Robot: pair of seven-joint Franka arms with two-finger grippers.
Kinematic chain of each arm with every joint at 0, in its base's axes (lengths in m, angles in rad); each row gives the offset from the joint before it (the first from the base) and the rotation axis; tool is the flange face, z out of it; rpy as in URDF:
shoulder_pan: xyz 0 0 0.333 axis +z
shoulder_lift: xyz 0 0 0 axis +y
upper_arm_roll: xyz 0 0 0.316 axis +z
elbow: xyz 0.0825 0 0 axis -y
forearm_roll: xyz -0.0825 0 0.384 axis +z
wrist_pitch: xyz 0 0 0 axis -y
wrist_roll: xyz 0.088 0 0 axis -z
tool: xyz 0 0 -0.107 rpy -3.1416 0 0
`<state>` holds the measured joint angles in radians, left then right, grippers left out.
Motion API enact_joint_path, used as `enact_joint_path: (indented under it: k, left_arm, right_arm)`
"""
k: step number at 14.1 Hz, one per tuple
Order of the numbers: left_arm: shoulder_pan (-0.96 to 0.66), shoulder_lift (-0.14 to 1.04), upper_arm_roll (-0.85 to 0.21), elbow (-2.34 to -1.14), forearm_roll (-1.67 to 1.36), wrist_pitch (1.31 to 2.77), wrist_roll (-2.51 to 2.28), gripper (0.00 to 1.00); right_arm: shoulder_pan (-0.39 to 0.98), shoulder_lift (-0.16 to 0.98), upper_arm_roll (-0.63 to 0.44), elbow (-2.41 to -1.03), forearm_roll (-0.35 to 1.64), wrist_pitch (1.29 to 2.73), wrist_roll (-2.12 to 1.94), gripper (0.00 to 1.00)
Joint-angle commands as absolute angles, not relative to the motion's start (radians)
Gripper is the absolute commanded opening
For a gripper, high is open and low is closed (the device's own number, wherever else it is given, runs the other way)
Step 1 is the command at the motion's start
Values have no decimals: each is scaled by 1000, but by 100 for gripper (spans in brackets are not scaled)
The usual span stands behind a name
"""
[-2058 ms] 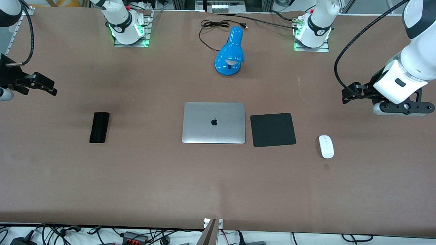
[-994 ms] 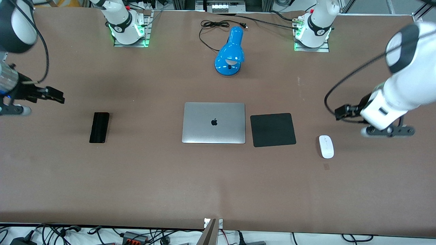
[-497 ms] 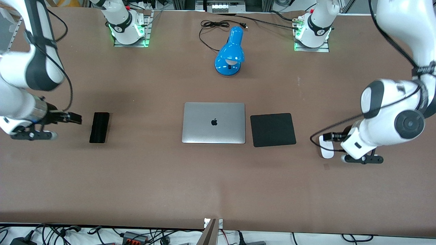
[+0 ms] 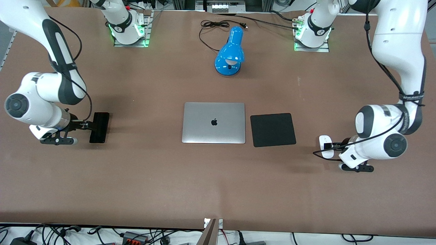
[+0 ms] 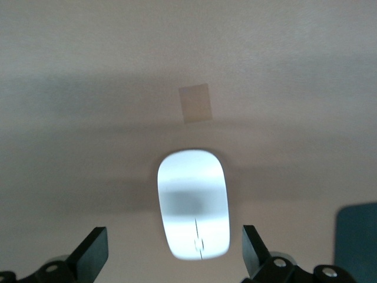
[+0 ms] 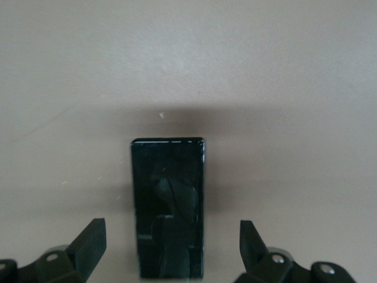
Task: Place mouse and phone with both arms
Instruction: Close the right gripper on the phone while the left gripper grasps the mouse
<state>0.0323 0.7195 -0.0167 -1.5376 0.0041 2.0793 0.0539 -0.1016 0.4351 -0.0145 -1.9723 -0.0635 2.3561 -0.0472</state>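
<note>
My left gripper's fingers are above the white mouse in the left wrist view, so it is too early to close on it. The gripper moves lower first.
The white mouse [image 4: 326,146] lies on the brown table toward the left arm's end, beside the black mat. My left gripper [image 4: 329,146] is low over the mouse's outer side. In the left wrist view the mouse [image 5: 193,203] lies between the spread fingers of the left gripper [image 5: 174,256], which is open and not touching it. The black phone [image 4: 99,127] lies toward the right arm's end. My right gripper [image 4: 89,125] is low at the phone's outer edge. In the right wrist view the phone [image 6: 169,206] lies between the fingers of the right gripper [image 6: 171,247], which is open.
A closed silver laptop [image 4: 213,123] sits mid-table with a square black mat [image 4: 273,129] beside it. A blue lamp [image 4: 230,52] and its cable [image 4: 209,25] lie nearer the bases. A small tape square [image 4: 326,166] is next to the mouse.
Both arms have swung in from the table's ends and come down. The left gripper now straddles the mouse and the right gripper straddles the phone. Mouse and phone have not moved.
</note>
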Motion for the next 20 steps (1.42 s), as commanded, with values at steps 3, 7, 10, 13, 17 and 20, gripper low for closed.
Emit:
enact_joint_path:
  k: [3,7,10,13,17,20]
  left_arm:
    - [18,703,-20,-1601,28,2140,75,100]
    - [15,709,-20,-1621,32,2140,75,100]
    - [12,710,-20,-1623,32,2140,75,100]
    - [11,716,-20,-1624,32,2140,75,100]
    - [11,724,-20,-1624,32,2144,75,90]
    - [11,727,-21,-1623,32,2146,77,77]
  right_arm:
    - [-130,478,2,-2046,-28,2511,-23,100]
    - [-97,512,3,-2045,-3,2526,-37,100]
    - [-95,529,2,-2045,-8,2526,-49,100]
    - [-97,532,2,-2043,-9,2522,-116,100]
    - [-94,534,0,-2043,-8,2517,-127,100]
    - [-95,529,0,-2036,-8,2510,-127,100]
